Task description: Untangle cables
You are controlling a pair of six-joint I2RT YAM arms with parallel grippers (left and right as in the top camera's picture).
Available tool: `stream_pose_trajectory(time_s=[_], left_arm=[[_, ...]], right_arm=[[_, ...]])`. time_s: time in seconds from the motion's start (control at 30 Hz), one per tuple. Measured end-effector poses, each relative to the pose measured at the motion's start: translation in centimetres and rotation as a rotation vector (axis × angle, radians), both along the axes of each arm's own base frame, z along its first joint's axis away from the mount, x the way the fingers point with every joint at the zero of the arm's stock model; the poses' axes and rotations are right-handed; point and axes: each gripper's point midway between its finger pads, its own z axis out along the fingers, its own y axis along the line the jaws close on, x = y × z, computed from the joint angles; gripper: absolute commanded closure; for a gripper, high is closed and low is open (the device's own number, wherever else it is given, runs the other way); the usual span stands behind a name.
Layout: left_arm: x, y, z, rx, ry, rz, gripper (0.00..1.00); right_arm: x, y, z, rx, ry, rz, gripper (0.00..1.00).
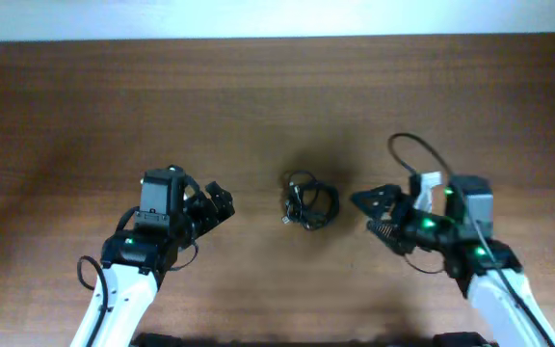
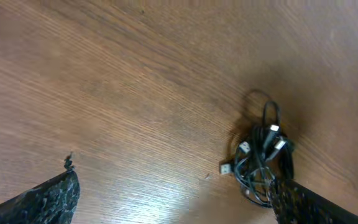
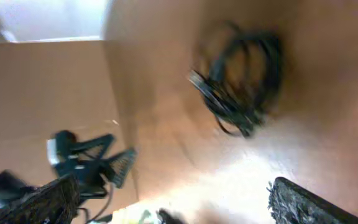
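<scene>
My left gripper should reach the cables and grab them by their looped parts. The plug ends will then stay free for my right gripper to untangle.
The cables (image 1: 308,203) lie in a small black knot with pale plug ends on the wooden table, midway between my arms. My left gripper (image 1: 218,205) is open and empty, left of the knot. In the left wrist view the cables (image 2: 263,160) lie beside my right fingertip, and the gripper (image 2: 176,199) holds nothing. My right gripper (image 1: 376,214) is open and empty, just right of the knot. The right wrist view is blurred; the cables (image 3: 241,78) show ahead of the open gripper (image 3: 173,199).
The wooden table (image 1: 277,106) ends at a white wall along the far edge. The left arm (image 3: 82,162) shows in the right wrist view. A thick black arm cable (image 1: 422,154) loops above the right wrist.
</scene>
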Motion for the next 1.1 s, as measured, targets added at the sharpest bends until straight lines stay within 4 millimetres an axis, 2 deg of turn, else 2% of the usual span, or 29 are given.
stream_pose_trajectory(time_s=[0.07, 0.1, 0.13, 0.2, 0.23, 0.27, 0.3, 0.33, 0.37, 0.43, 0.5, 0.53, 0.57, 0.6, 0.63, 0.67, 0.7, 0.73, 0.77, 0.83, 0.87, 0.97, 1.03, 1.07, 1.1], left_arm=[[0.2, 0.6, -0.1, 0.030, -0.005, 0.021, 0.01], [0.2, 0.8, -0.1, 0.039, -0.006, 0.027, 0.01], [0.2, 0.9, -0.1, 0.043, -0.007, 0.029, 0.01], [0.2, 1.0, -0.1, 0.050, -0.008, 0.035, 0.01], [0.3, 1.0, -0.1, 0.052, -0.008, 0.035, 0.01], [0.2, 1.1, -0.2, 0.052, -0.004, 0.035, 0.01], [0.2, 1.1, -0.2, 0.052, -0.006, 0.036, 0.01], [0.2, 1.1, -0.2, 0.054, -0.004, 0.037, 0.01], [0.1, 1.1, -0.2, 0.055, -0.002, 0.037, 0.01], [0.0, 1.1, -0.3, 0.056, 0.003, 0.037, 0.16], [0.0, 1.1, -0.3, 0.056, 0.004, 0.038, 0.20], [0.0, 1.1, -0.3, 0.055, 0.004, 0.039, 0.18], [0.0, 1.1, -0.3, 0.062, 0.001, 0.027, 0.04], [0.0, 0.8, -0.3, 0.075, -0.010, -0.032, 0.02], [0.0, -0.3, 0.1, 0.062, -0.040, -0.136, 0.02], [-0.4, -3.1, 1.0, 0.010, -0.113, -0.360, 0.12], [-0.9, -4.7, 1.7, -0.026, -0.157, -0.493, 0.22], [-1.3, -5.9, 2.3, -0.058, -0.202, -0.587, 0.29], [-1.4, -6.7, 3.0, -0.077, -0.253, -0.657, 0.30], [-1.3, -7.3, 3.7, -0.106, -0.288, -0.682, 0.30], [-1.3, -7.5, 3.9, -0.121, -0.287, -0.677, 0.32], [-1.2, -7.6, 4.0, -0.131, -0.292, -0.674, 0.28], [-1.0, -7.7, 4.3, -0.106, -0.328, -0.709, 0.31], [-1.1, -8.0, 4.3, -0.089, -0.341, -0.730, 0.38], [-1.2, -8.8, 4.4, -0.074, -0.362, -0.765, 0.57]], right_arm=[[-0.5, 1.4, -3.4, -0.093, 0.116, -0.006, 0.01], [-1.0, 2.3, -5.6, -0.177, 0.183, -0.025, 0.11], [-1.1, 2.3, -6.9, -0.240, 0.212, -0.063, 0.16], [-0.2, 2.3, -8.6, -0.330, 0.221, -0.148, 0.19], [0.7, 3.1, -9.4, -0.351, 0.199, -0.171, 0.31], [1.4, 3.6, -10.0, -0.360, 0.186, -0.196, 0.37], [2.7, 4.1, -10.3, -0.333, 0.166, -0.243, 0.58], [3.2, 4.3, -10.8, -0.327, 0.177, -0.260, 0.82], [3.5, 4.5, -11.1, -0.323, 0.181, -0.268, 0.96], [3.2, 4.5, -12.1, -0.359, 0.179, -0.233, 0.96], [2.9, 5.0, -11.9, -0.392, 0.113, -0.122, 0.96], [2.8, 6.2, -11.1, -0.402, 0.025, 0.015, 0.96], [3.0, 7.5, -9.5, -0.388, -0.066, 0.124, 0.96], [3.2, 9.0, -6.6, -0.375, -0.203, 0.270, 0.96], [2.7, 9.3, -5.6, -0.392, -0.236, 0.346, 0.96], [2.0, 9.1, -5.2, -0.418, -0.231, 0.404, 0.96], [0.9, 8.7, -5.5, -0.452, -0.194, 0.462, 0.96], [0.1, 8.3, -5.6, -0.478, -0.178, 0.512, 0.96], [-0.2, 8.3, -5.1, -0.494, -0.184, 0.554, 0.96], [0.0, 9.0, -3.8, -0.473, -0.241, 0.609, 0.96], [-0.3, 9.5, -3.2, -0.441, -0.268, 0.641, 0.96], [-1.3, 10.5, -1.5, -0.370, -0.350, 0.724, 0.96], [-1.6, 10.7, -0.7, -0.348, -0.381, 0.740, 0.96], [-1.8, 10.9, -0.3, -0.336, -0.396, 0.745, 0.96], [-1.9, 10.9, 0.0, -0.327, -0.402, 0.747, 0.96]])
